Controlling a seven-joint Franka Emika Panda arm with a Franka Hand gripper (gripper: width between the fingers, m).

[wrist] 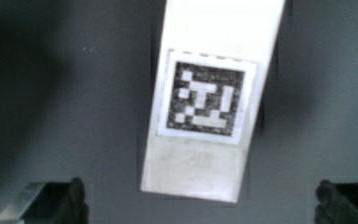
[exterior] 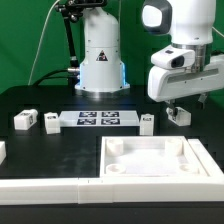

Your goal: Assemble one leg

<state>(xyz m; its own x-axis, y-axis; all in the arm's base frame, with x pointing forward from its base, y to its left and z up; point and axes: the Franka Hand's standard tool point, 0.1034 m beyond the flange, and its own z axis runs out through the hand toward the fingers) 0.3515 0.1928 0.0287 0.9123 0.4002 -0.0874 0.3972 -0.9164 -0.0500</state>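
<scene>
My gripper moves down before it closes on the white leg, since its fingers hang above the leg, with black table showing beside it.
A leg, a small white post with a black-and-white tag, lies on the black table at the exterior view's right. In the wrist view this leg lies lengthwise between the two dark fingertips, with its tag facing the camera. My gripper hangs just above it, open and empty. In the wrist view the gripper has its jaws wide apart, clear of the leg on both sides. Three more legs lie on the table: two at the left and one near the middle.
The marker board lies flat between the legs. The large square white recessed panel sits at the front right. A white strip runs along the front edge. The robot's white base stands at the back.
</scene>
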